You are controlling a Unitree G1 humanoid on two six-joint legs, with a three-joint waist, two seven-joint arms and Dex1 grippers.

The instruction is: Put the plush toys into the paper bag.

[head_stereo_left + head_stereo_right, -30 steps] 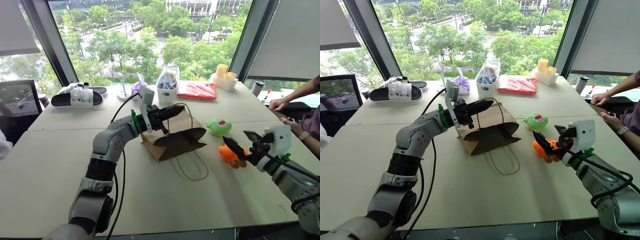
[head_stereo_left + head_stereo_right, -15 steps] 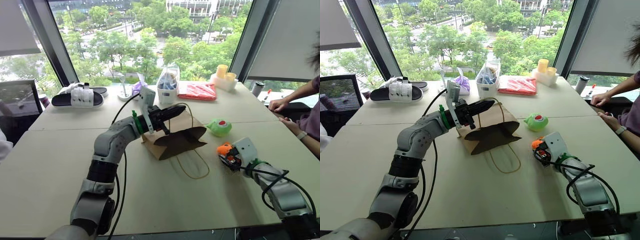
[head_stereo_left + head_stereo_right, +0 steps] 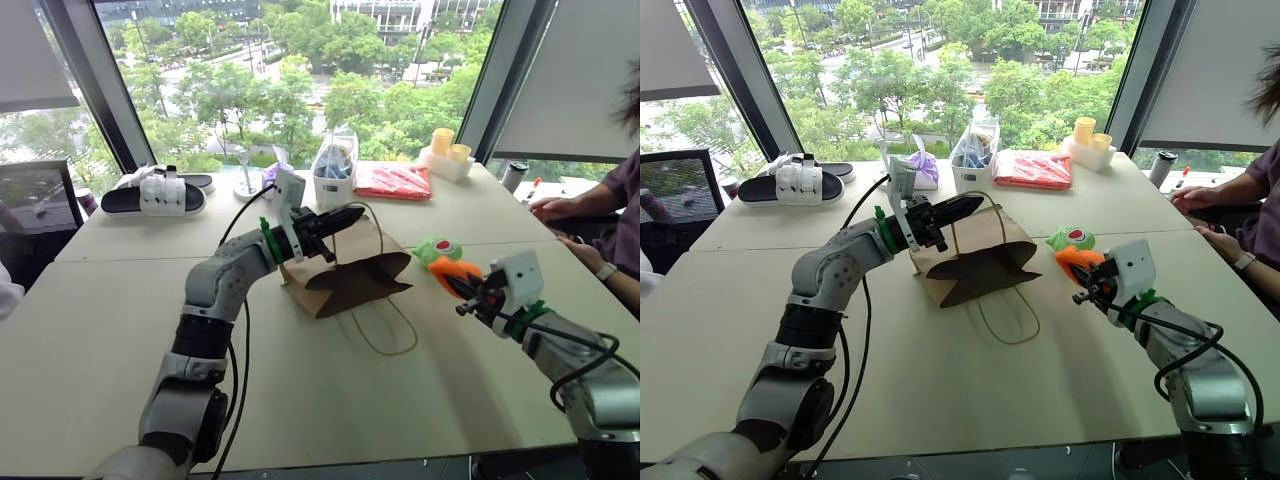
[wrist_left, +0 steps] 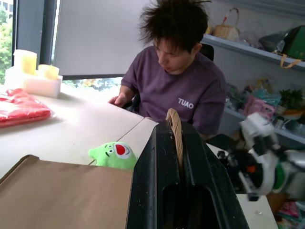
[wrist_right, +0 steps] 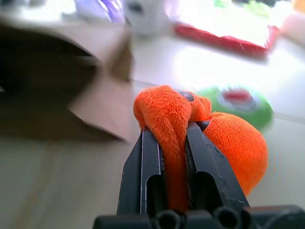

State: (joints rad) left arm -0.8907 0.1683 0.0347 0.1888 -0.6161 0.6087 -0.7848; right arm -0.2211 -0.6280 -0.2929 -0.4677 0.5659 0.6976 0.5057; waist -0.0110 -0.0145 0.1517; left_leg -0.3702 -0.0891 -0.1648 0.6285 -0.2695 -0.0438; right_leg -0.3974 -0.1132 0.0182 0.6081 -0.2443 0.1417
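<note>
I need to move the orange plush toy [image 3: 454, 268] about 10 cm across, into the paper bag's opening [image 3: 352, 290], and about 4 cm down with my right gripper before I let go. The toy is outside the paper bag's opening, so it would miss the bag if I opened now.
The brown paper bag [image 3: 345, 272] lies on its side mid-table, its mouth facing me. My left gripper [image 3: 352, 216] is shut on the bag's upper cord handle [image 4: 176, 136] and holds that edge up. To the bag's right, my right gripper [image 3: 468, 288] is shut on the orange plush toy [image 3: 454, 268], which hangs above the table; a fold of its fur is pinched between the fingers [image 5: 151, 162]. The light green plush toy [image 3: 434, 249] with a red-and-white spot rests on the table just behind the orange one.
A person [image 4: 177, 90] in a purple shirt sits at the table's right side, hands [image 3: 550, 208] on it. Along the far edge are black slippers [image 3: 155, 192], a purple bundle [image 3: 271, 176], a white container [image 3: 335, 172], a red packet [image 3: 396, 182] and yellow cups [image 3: 446, 148].
My right gripper went from open to shut on the orange toy, then lifted it off the table. The left arm held still.
</note>
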